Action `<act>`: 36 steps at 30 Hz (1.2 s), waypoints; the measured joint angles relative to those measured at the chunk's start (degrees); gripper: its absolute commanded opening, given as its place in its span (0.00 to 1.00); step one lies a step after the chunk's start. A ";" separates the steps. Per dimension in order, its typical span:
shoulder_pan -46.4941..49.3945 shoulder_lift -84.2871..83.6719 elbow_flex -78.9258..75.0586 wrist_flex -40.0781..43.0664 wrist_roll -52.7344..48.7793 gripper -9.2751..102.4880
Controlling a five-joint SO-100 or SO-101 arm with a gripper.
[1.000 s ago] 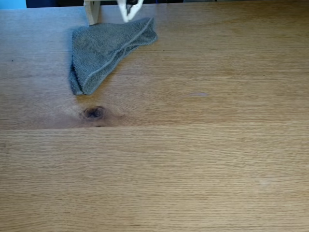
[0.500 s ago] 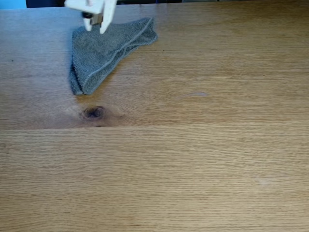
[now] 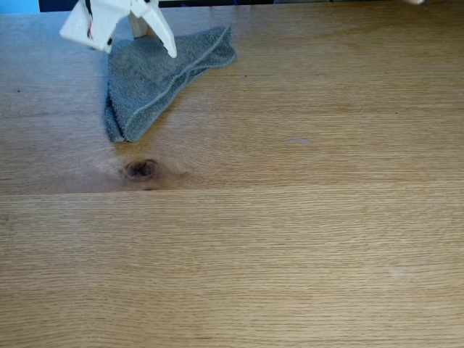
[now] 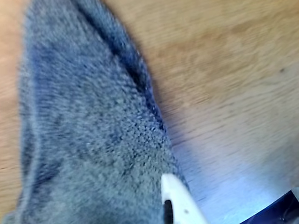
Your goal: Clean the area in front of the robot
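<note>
My gripper grabs the grey cloth by its folded middle [image 3: 143, 59] next, to wipe the pale smudge off the table.
The oak tabletop [image 3: 290, 239] fills the fixed view, with a dark round knot [image 3: 140, 169] and a plank seam just below it. A grey terry cloth [image 3: 148, 83] lies folded at the back left. My white gripper [image 3: 138, 51] hangs over the cloth's far edge, its jaws spread in an inverted V with nothing between them. One pointed finger [image 3: 168, 45] reaches down to the cloth's top edge. In the wrist view, the cloth [image 4: 88, 135] fills the left side and a single white fingertip [image 4: 176, 200] shows at the bottom, over the cloth's edge.
A pale wooden post [image 3: 138, 26] stands at the table's back edge, partly behind the gripper. A faint smudge [image 3: 297, 141] marks the wood right of centre. Bare oak [image 4: 233, 70] lies beside the cloth in the wrist view.
The gripper has swung from above the cloth's right corner leftward to its far left edge, and has dropped lower. Its jaws look wider apart. The cloth has not moved.
</note>
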 measured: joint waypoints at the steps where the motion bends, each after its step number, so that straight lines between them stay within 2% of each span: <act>1: 0.70 -2.46 0.00 -1.41 -1.14 0.52; 12: 5.10 -24.52 -1.58 -16.44 -12.74 0.43; 26: 0.88 -28.74 -1.76 -18.46 -14.15 0.08; 36: -2.20 -22.32 -2.29 -17.40 -8.44 0.08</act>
